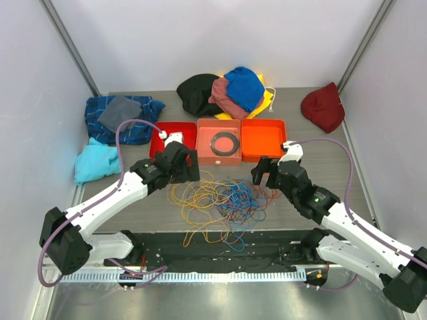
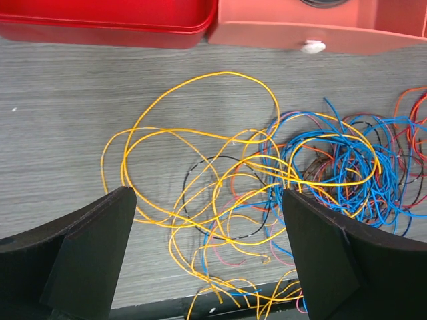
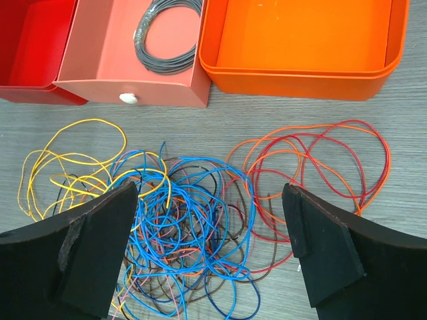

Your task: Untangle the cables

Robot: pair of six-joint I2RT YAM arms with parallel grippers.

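Next, my left gripper grabs the yellow cable [image 2: 125,170] by the strand that runs over the blue cables, as this part lies on top and can be pulled off the heap.
The cables [image 1: 223,200] lie in one tangled heap on the table between the two arms. Yellow loops [image 2: 200,160] spread on the left, blue ones [image 3: 187,207] bunch in the middle, red and orange ones [image 3: 313,160] fan out on the right. My left gripper [image 1: 179,163] hovers over the yellow side, jaws wide open with nothing between them [image 2: 208,220]. Over the blue and red part, my right gripper [image 1: 268,172] is open and empty too [image 3: 210,220]. Some yellow strands hang over the table's front edge [image 2: 233,300].
Three trays stand just behind the heap: a red one [image 1: 160,143], a salmon one [image 1: 203,157] holding a black ring [image 1: 225,142], an orange one [image 1: 273,153]. Cloths lie behind: blue plaid [image 1: 123,119], cyan [image 1: 95,162], a mixed pile [image 1: 227,93], maroon [image 1: 323,107].
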